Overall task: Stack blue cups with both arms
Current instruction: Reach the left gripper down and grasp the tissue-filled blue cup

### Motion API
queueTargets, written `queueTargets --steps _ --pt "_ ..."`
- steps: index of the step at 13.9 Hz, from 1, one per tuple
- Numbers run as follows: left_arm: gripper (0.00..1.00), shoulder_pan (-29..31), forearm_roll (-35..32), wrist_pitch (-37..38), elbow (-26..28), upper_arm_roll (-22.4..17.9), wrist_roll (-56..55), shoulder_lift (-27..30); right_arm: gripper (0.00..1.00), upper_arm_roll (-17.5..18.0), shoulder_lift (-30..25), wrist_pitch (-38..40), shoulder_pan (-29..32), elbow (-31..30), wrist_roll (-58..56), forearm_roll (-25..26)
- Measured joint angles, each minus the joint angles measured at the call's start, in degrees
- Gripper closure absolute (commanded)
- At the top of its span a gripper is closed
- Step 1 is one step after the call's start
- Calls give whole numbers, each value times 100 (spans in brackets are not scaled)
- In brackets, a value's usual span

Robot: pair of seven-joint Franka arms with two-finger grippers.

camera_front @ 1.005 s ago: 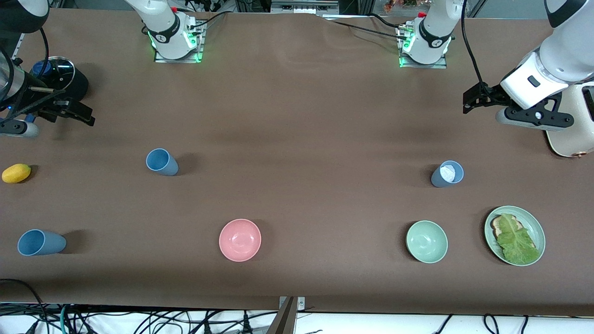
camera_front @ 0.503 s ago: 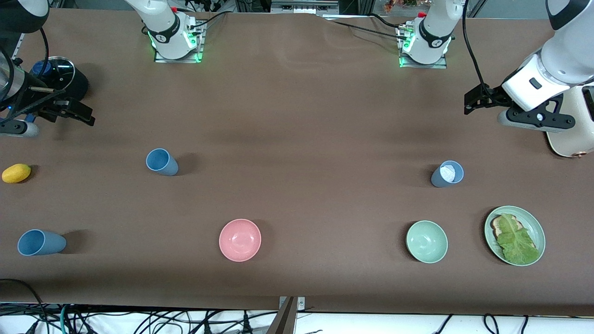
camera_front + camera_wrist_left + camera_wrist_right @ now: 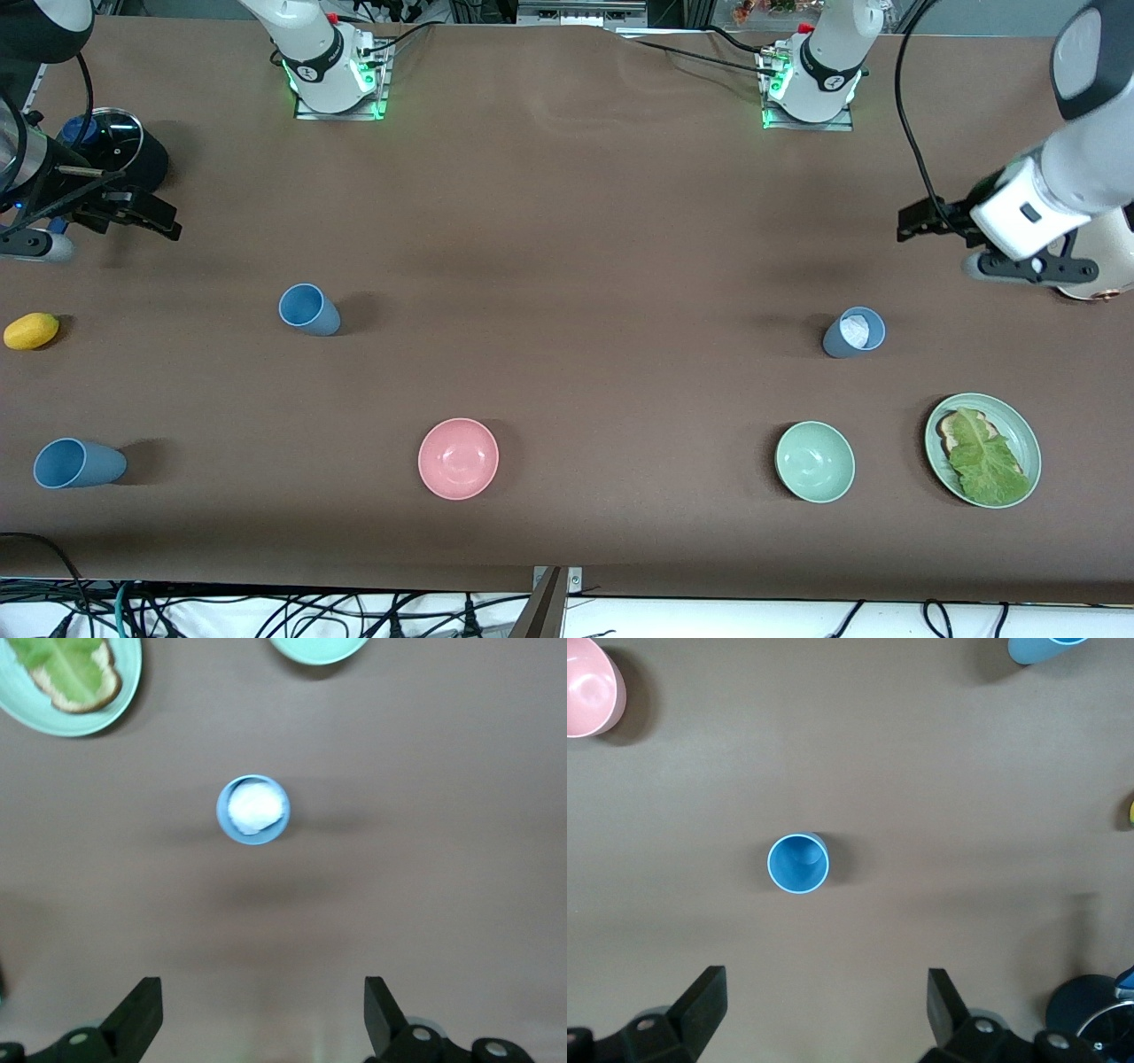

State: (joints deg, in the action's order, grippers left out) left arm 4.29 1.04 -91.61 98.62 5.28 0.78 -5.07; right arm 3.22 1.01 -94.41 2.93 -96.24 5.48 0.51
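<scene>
The left gripper grips the grey-blue cup with the white patch [image 3: 854,330] by its rim next, to stack the blue cups.
A bright blue cup [image 3: 309,309] stands toward the right arm's end of the table; in the right wrist view it [image 3: 798,863] lies ahead of my open, empty right gripper [image 3: 824,1005]. That gripper [image 3: 155,217] hangs above the table's end. A second bright blue cup [image 3: 78,463] stands nearer the front camera. A grey-blue cup with a white patch inside [image 3: 854,332] stands toward the left arm's end. My left gripper [image 3: 912,223] is open and empty, up in the air; its wrist view shows that cup [image 3: 253,810] ahead of the gripper [image 3: 261,1010].
A pink bowl [image 3: 458,458], a pale green bowl [image 3: 814,462] and a green plate [image 3: 1019,434] with toast and lettuce stand near the front edge. A lemon [image 3: 31,330] and a black pot with a glass lid [image 3: 115,146] are at the right arm's end. A cream appliance [image 3: 1094,266] is at the left arm's end.
My left arm has swung lower in the front view, bringing its gripper closer to the grey-blue cup. The right arm and all the cups have not moved.
</scene>
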Motion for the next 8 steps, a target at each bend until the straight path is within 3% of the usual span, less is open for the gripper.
queueTargets --steps 8 --pt "0 337 -163 -1623 377 -3 195 -1313 0 0 1 9 0 0 0 0"
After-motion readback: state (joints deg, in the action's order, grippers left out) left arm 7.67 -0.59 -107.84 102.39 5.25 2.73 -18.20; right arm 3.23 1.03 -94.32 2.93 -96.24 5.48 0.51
